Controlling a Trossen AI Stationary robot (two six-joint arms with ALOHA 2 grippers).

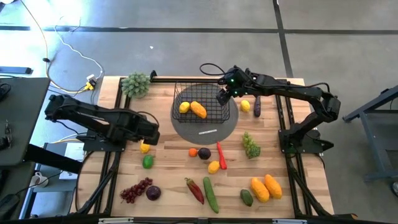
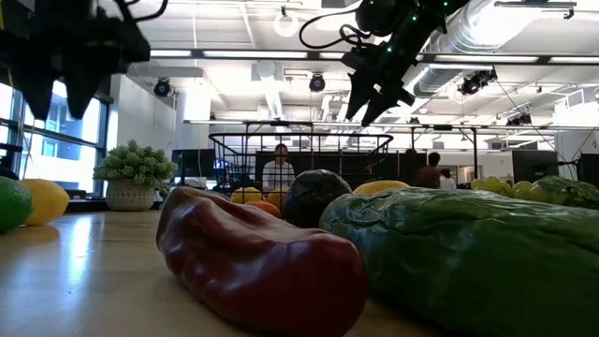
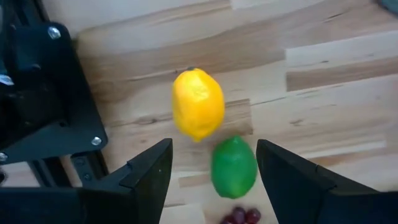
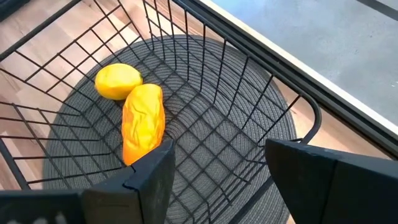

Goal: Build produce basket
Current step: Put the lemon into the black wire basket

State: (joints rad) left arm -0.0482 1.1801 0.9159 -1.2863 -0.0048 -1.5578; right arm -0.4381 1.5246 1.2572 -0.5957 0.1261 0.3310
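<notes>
My left gripper needs to grab the yellow lemon on the tabletop by its round sides next, to fill the black wire basket (image 1: 202, 102) with produce.
The black wire basket (image 1: 202, 102) stands on a grey round disc (image 1: 205, 127) at the far middle of the table. A yellow lemon (image 4: 118, 81) and an orange mango (image 4: 143, 121) lie on its floor. My right gripper (image 1: 222, 96) hovers open over the basket's right end (image 4: 221, 155), holding nothing. My left gripper (image 1: 151, 132) hangs open above a lemon (image 3: 198, 104) and a green lime-like fruit (image 3: 234, 167) lying on the table left of the disc; its fingers (image 3: 149, 174) stand clear of both. More produce is scattered across the near half.
Right of the basket lie a lemon (image 1: 245, 105) and an aubergine (image 1: 257, 107); green grapes (image 1: 250, 145), a red chilli (image 1: 221, 154), a cucumber (image 1: 211, 194), an avocado (image 1: 247, 197), two mangoes (image 1: 266, 187) and purple grapes (image 1: 135, 191) lie nearer. A pale green leafy bunch (image 1: 135, 84) stands at the far left.
</notes>
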